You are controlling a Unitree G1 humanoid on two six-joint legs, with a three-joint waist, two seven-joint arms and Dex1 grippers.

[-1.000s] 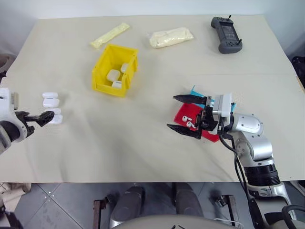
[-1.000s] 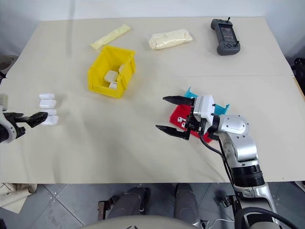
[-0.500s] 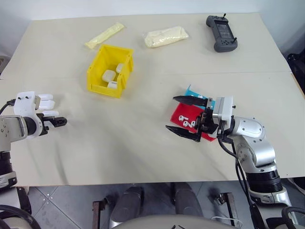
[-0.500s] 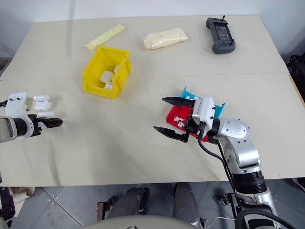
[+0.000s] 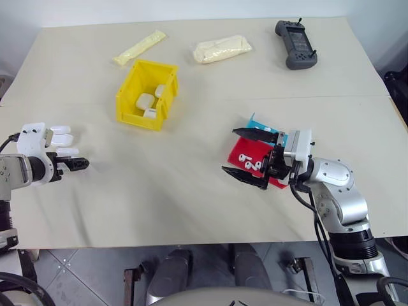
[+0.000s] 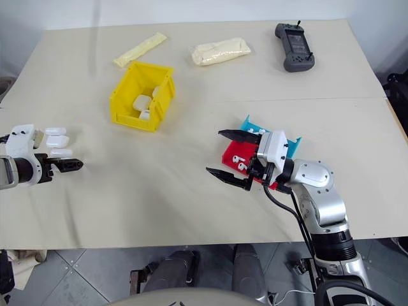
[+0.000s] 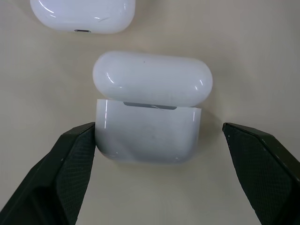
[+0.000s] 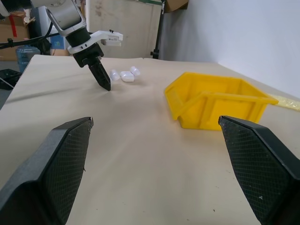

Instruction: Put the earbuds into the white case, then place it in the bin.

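Observation:
My left fingertips reach down beside the lower body of the white case, above the table. My left gripper should close on the case now.
Several white cases point(image 5: 62, 134) lie in a row near the table's left edge. My left gripper point(image 5: 75, 159) points down at them, open. One white case point(image 7: 147, 136) lies between its fingers, one finger touching its side and the other apart from it. The earbuds point(image 5: 247, 162) lie in a red and blue tray point(image 5: 244, 148) at the right. My right gripper point(image 5: 231, 152) hovers open and empty at the tray's left side. The yellow bin point(image 5: 135, 116) stands at the back left with white cases inside.
Two cream pouches point(image 5: 139, 46) point(image 5: 222, 48) and a dark handheld controller point(image 5: 295, 43) lie along the table's far edge. Bare tabletop stretches between the bin, the tray and the row of cases.
The camera view has shifted. My left gripper has tipped downward and sunk a little over the row of cases. The right gripper has stayed in place.

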